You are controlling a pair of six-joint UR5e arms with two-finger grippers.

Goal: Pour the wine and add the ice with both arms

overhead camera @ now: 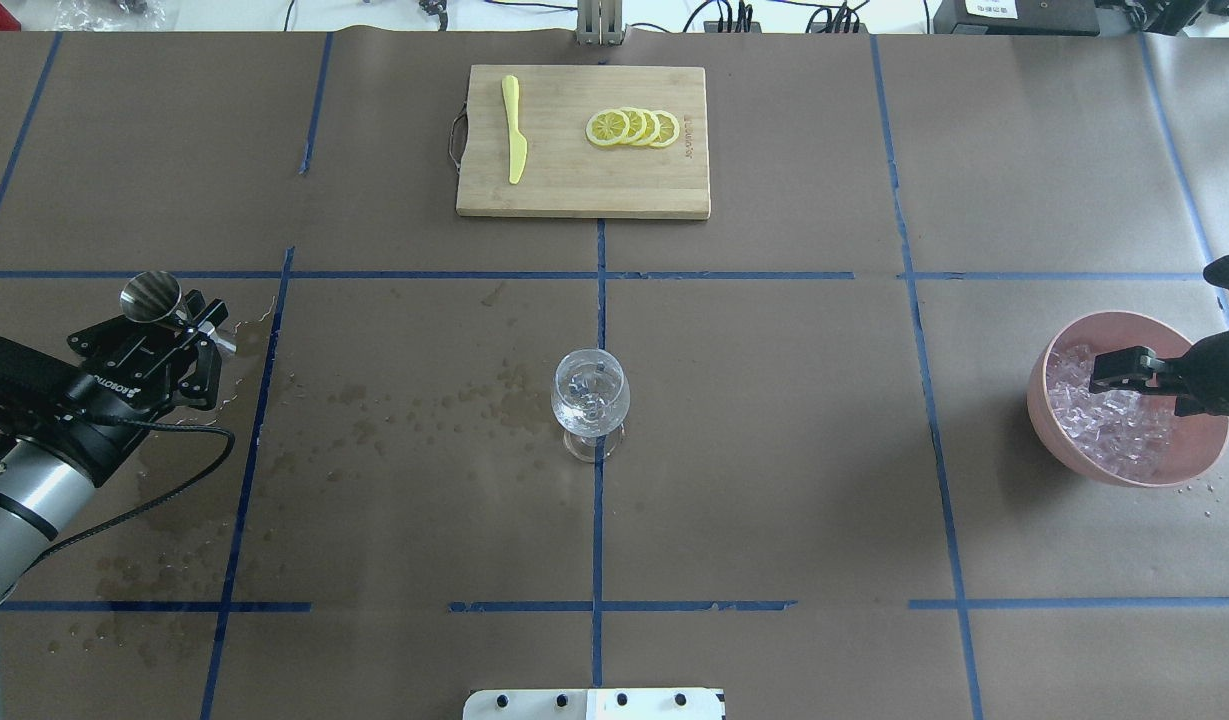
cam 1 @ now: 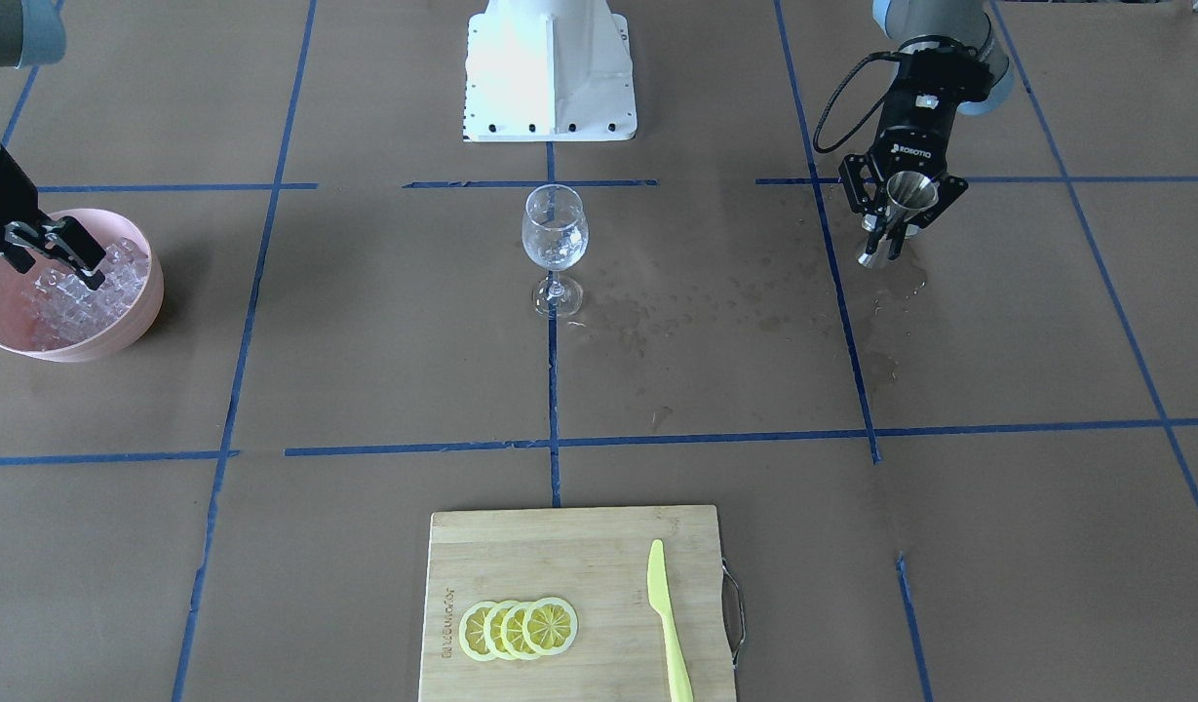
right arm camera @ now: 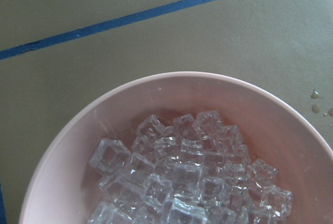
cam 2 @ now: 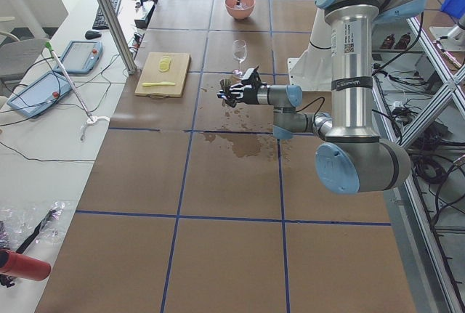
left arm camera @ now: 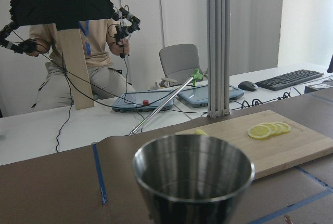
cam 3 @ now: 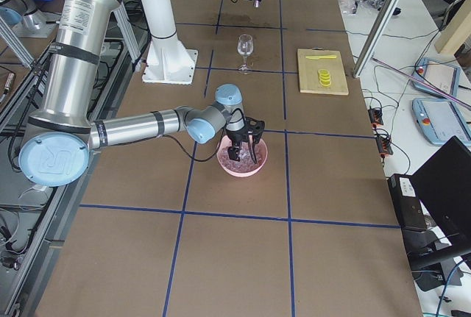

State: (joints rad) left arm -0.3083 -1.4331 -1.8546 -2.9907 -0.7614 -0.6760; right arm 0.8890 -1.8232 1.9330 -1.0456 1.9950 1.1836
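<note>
My right gripper will next take one clear ice cube by its flat sides, so it can add the ice cube to the wine glass (cam 1: 555,228).
My left gripper (cam 1: 896,219) is shut on a steel jigger (cam 1: 903,195) and holds it upright at the table's left side, well above the wet paper. The jigger stands in the lower middle of the left wrist view (left arm camera: 193,174); I cannot make out wine inside it. A clear stemmed wine glass (overhead camera: 590,395) stands at the table's centre, with glints inside that I cannot identify. My right gripper (cam 1: 57,265) is open, its fingers above the ice cubes (right arm camera: 192,177) heaped in a pink bowl (overhead camera: 1064,435) at the table's right side.
A bamboo cutting board (overhead camera: 574,190) with lemon slices (overhead camera: 634,127) and a yellow knife (overhead camera: 515,130) lies on the far side. Wet splash spots (overhead camera: 424,415) mark the paper between jigger and glass. The white pedestal (cam 1: 550,68) stands behind the glass.
</note>
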